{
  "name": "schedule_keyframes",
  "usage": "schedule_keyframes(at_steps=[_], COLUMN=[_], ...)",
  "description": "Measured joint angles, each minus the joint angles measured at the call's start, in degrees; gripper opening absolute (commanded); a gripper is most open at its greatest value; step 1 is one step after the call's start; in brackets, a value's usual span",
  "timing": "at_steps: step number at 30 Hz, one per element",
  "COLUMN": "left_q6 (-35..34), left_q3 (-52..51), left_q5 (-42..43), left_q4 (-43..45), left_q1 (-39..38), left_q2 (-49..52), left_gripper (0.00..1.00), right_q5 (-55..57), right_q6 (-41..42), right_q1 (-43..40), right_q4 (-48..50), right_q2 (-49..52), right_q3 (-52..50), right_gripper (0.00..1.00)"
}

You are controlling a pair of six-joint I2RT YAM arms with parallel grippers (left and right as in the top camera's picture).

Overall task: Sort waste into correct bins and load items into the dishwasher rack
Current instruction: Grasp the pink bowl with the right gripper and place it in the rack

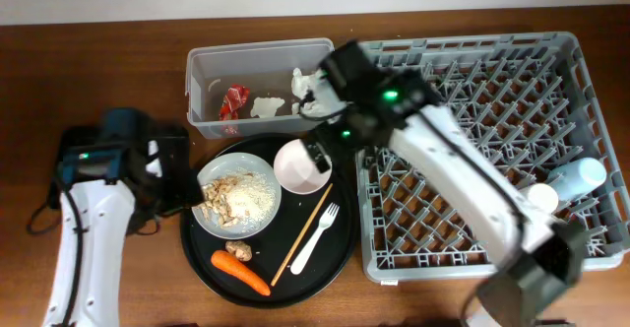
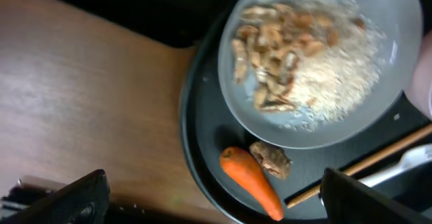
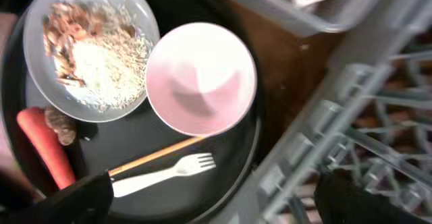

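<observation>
My right gripper will next tilt the bowl into the dishwasher rack, so it will grab the pinkish-white bowl's rim on the side nearest the dishwasher rack.
A pale grey plate (image 1: 236,201) with beige rice-like crumbs (image 2: 337,75) sits on the round black tray (image 1: 345,230), with the pinkish-white bowl (image 1: 300,166), white fork (image 1: 315,238), chopstick (image 1: 302,234), orange carrot (image 1: 241,273) and brown lump (image 1: 236,250). The clear tub (image 1: 202,89) holds the red wrapper (image 1: 234,100) and white tissues (image 1: 268,106). The white cup (image 1: 541,197) and light blue cup (image 1: 581,177) lie in the grey rack (image 1: 472,253). My left gripper (image 2: 216,207) is open and empty over the round tray's left rim, beside the plate. My right gripper (image 3: 219,197) is open and empty over the bowl's right edge.
A dark flat shape (image 1: 167,155) under my left arm may be the black rectangular tray; it is mostly hidden. The rack's near corner (image 3: 304,163) sits close to the round tray's right rim. Bare wooden table (image 2: 81,102) lies left of the round tray.
</observation>
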Motion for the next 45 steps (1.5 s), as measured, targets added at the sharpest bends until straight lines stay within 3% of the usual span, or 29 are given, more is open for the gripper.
schedule_keyframes(at_steps=[7,15,30,35,41,45], left_q6=[-0.1,-0.1,-0.1,-0.1,-0.1,-0.1], left_q3=[-0.4,-0.4,-0.4,-0.4,-0.4,-0.4], left_q5=[0.6,0.6,0.6,0.6,0.6,0.6], left_q4=[0.5,0.9,0.9,0.9,0.9,0.9], left_q1=[3.4,3.4,3.4,3.4,3.4,3.4], left_q2=[0.0,0.0,0.0,0.0,0.0,0.0], left_gripper=[0.99,0.99,0.99,0.99,0.99,0.99], right_q5=[3.3,4.0,4.1,4.5,5.8,6.1], right_q6=[-0.2,0.2,5.3,6.2,6.3,7.7], right_q1=[0.6,0.9,1.8,1.9,1.8,1.9], right_q4=[2.8,5.9,10.5,12.8,12.8,12.4], right_q2=[13.6,19.1,20.0,20.2,20.2,20.1], right_q3=[0.1,0.1,-2.8,-4.5,-4.6,-4.6], right_gripper=[0.89,0.70,0.68,0.45,0.06,0.04])
